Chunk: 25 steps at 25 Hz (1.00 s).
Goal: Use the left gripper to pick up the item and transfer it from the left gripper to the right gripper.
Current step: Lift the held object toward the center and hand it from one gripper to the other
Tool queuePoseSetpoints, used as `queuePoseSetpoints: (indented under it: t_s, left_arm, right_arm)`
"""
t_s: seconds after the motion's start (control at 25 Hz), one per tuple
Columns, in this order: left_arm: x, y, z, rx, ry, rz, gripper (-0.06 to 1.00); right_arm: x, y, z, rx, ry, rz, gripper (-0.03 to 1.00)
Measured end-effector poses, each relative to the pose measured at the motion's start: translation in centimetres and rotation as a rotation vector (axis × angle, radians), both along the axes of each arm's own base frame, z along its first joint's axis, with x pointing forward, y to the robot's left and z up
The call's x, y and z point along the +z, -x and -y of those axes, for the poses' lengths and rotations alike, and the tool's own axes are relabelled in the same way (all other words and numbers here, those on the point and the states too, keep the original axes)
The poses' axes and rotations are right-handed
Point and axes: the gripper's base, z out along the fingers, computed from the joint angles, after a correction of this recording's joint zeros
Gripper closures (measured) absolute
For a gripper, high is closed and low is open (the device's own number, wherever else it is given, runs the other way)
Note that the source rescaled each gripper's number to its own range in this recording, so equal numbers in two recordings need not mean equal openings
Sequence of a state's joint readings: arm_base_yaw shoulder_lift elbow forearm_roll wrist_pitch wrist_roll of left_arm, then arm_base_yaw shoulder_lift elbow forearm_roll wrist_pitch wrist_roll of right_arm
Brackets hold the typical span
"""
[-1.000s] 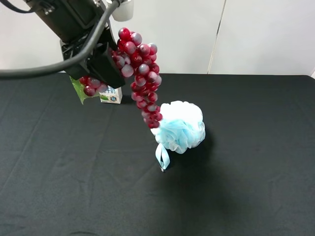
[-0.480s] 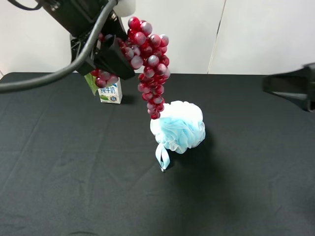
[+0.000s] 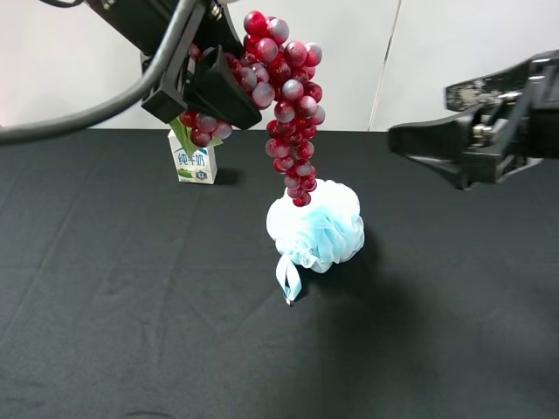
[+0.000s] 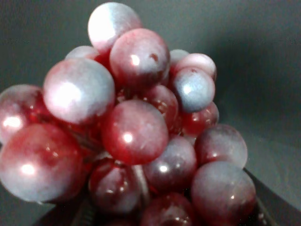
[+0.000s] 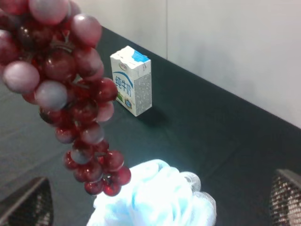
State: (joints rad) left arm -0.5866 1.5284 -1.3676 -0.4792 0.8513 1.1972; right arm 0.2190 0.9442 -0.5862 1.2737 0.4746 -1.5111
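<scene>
I should grab the cluster's thick middle [image 3: 293, 92] [image 5: 75, 77] with my right gripper next. Then it can take the grapes over from my left gripper.
The grapes [image 3: 288, 96], a long dark red and pinkish cluster with a green leaf [image 3: 182, 135], hang in the air from my left gripper [image 3: 223, 83], which is shut on their upper part. The cluster's tip hangs just above the pale blue pouf. The grapes fill the left wrist view [image 4: 131, 127] and show at the left of the right wrist view [image 5: 70, 84]. My right gripper [image 3: 424, 118] is open and empty, held in the air to the right of the grapes and apart from them. Its fingertips [image 5: 23, 202] show wide apart.
A pale blue mesh pouf [image 3: 316, 229] with a ribbon loop lies mid-table on the black cloth [image 3: 131, 305]. A small white-blue milk carton [image 3: 194, 163] stands at the back left, behind the left arm. A white wall lies behind the table.
My left gripper has carried the grapes up and to the right. My right gripper has come in from the right edge and moved left towards the grapes.
</scene>
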Motion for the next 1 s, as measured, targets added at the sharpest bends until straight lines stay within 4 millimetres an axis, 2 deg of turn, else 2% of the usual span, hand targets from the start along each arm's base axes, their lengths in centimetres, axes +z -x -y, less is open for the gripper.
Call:
queuePoseSetpoints:
  t_s: [0.32,0.52,0.68,1.0]
  left_arm:
    - [0.2,0.2,0.3,-0.004,0.049,-0.024,0.94]
    - [0.3,0.1,0.4,-0.002,0.055,-0.018,0.94]
    - [0.3,0.1,0.4,-0.001,0.056,-0.017,0.94]
    - [0.3,0.1,0.4,0.0,0.057,-0.016,0.94]
  right_arm:
    - [-1.9,-0.9,-3.5,0.087,0.028,-0.033,-0.03]
    - [-2.7,-1.3,-4.8,0.097,0.038,-0.043,-0.03]
    - [-2.6,-1.9,-5.8,0.117,0.032,-0.042,-0.03]
    - [-1.6,-4.9,-8.3,0.192,-0.003,-0.053,-0.03]
